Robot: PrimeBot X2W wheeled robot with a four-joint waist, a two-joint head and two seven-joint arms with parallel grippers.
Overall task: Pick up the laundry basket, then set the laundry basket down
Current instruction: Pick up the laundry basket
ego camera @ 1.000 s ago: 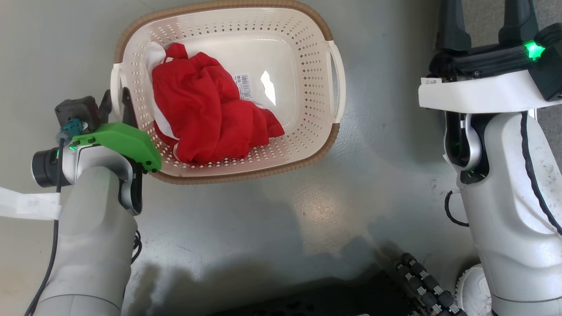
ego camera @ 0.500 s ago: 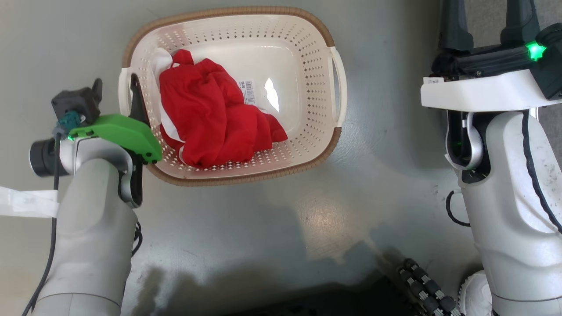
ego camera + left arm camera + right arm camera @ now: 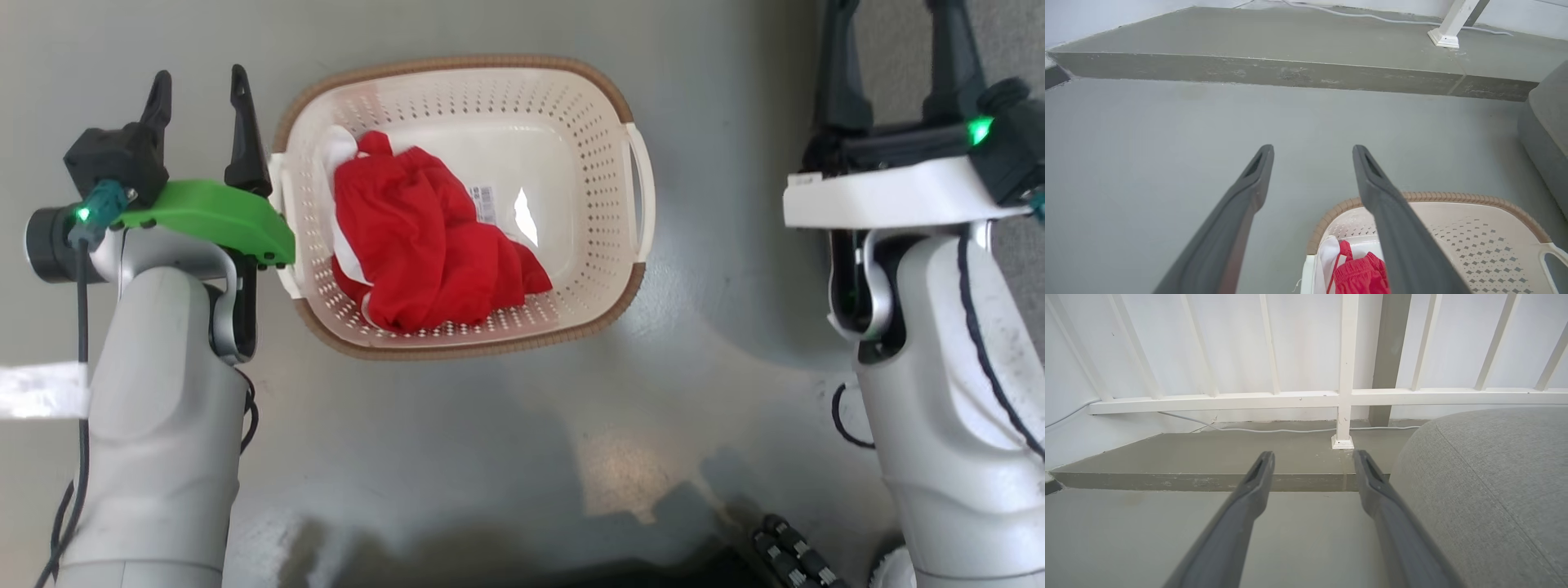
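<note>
I need to use my right gripper next to pick up the basket by the slim white handle at its emptier end, because the basket's body is far wider than my fingers.
The laundry basket, cream with a brown rim, rests on the grey floor with a red garment and some white cloth inside. My left gripper stands open just left of the basket's left handle, touching nothing. In the left wrist view its fingers are spread, the right one passing above the laundry basket's rim, and the red garment lies below. My right gripper is open well to the right of the basket. The right wrist view shows it holding nothing.
A low concrete step runs across beyond the basket, with a white railing and a cable behind it. A grey upholstered seat sits to the right, close to my right gripper. The robot's dark base is at the bottom.
My left gripper, which straddled the basket's left handle, has opened wider and drawn clear of it. The head view has shifted, so the basket looks smaller and further right.
</note>
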